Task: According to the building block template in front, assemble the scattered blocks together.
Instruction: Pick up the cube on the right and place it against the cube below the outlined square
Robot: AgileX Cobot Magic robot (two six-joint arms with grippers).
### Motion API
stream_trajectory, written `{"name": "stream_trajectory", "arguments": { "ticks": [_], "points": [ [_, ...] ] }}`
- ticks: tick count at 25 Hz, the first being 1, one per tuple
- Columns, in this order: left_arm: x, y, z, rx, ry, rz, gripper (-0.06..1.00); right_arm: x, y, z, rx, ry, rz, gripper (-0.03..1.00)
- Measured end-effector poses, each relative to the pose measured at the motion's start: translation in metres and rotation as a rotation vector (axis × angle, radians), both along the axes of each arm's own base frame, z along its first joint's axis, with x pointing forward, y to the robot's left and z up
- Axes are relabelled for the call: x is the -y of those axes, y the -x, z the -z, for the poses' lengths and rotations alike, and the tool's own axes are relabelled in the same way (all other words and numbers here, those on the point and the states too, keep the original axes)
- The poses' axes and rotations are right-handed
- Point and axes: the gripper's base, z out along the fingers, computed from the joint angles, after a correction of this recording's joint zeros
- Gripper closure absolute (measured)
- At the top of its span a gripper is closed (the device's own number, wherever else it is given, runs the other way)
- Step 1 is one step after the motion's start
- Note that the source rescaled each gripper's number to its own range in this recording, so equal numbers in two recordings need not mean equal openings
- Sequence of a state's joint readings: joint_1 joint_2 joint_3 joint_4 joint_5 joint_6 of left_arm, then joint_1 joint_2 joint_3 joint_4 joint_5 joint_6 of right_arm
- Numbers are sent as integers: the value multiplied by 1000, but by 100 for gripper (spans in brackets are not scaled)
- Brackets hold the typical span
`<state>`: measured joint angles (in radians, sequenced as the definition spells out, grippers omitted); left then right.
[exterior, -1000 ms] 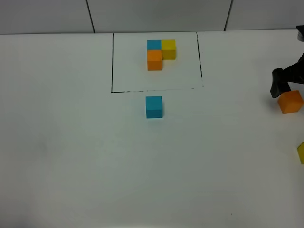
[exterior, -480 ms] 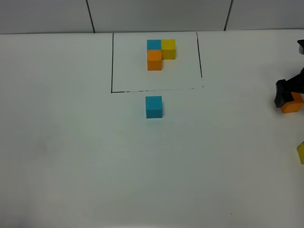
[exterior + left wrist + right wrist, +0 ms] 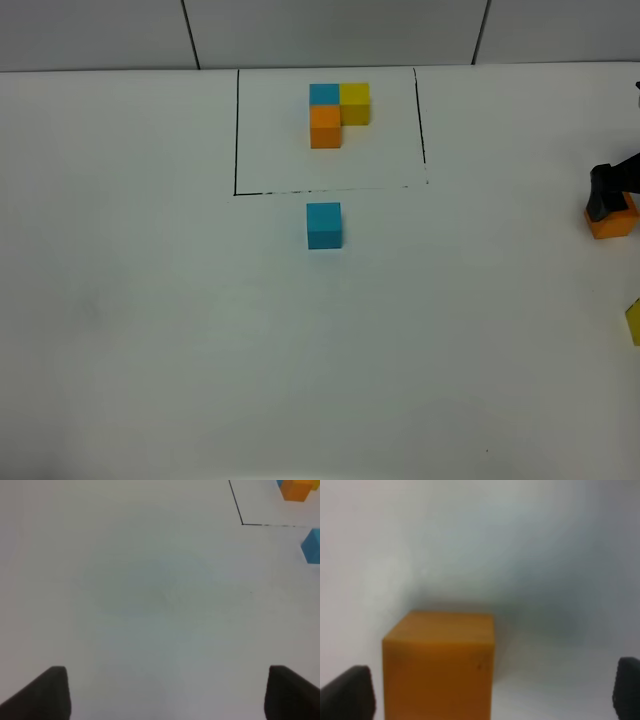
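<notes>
My right gripper's fingers stand low on either side of the orange cube, so my right gripper closes next. Closing now would catch the cube.
The building block template [image 3: 325, 127] is a blue, yellow and orange cluster inside a thin black outline [image 3: 236, 130] at the far middle. A loose sky-blue cube [image 3: 323, 225] sits just in front of the outline and also shows in the left wrist view [image 3: 312, 545]. A loose orange cube [image 3: 612, 224] lies at the right edge. My right gripper [image 3: 608, 195] is low over it, open, jaws astride the orange cube [image 3: 440, 662], which sits off-centre near one finger [image 3: 347, 692]. A loose yellow cube [image 3: 634, 322] is cut off by the right edge. My left gripper [image 3: 170, 695] is open and empty.
The white tabletop [image 3: 200, 330] stretches to the left and front. A grey panelled wall [image 3: 330, 30] runs behind the table's far edge. The left arm is out of the exterior view.
My right gripper has moved right and down onto the orange cube, now covering part of it. The cubes and the left gripper have not moved.
</notes>
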<state>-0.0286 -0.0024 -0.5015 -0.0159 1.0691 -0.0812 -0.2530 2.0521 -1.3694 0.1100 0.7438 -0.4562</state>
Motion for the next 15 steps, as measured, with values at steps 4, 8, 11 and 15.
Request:
{"name": "stream_trajectory", "arguments": {
  "ticks": [4, 8, 11, 15],
  "points": [
    [0, 0, 0, 0, 3, 2, 27, 0, 0, 0, -3, -1, 0, 6],
    [0, 0, 0, 0, 4, 2, 27, 0, 0, 0, -3, -1, 0, 7],
    [0, 0, 0, 0, 4, 3, 27, 0, 0, 0, -5, -1, -1, 8],
    [0, 0, 0, 0, 3, 4, 27, 0, 1, 0, -15, -5, -2, 8]
  ]
}}
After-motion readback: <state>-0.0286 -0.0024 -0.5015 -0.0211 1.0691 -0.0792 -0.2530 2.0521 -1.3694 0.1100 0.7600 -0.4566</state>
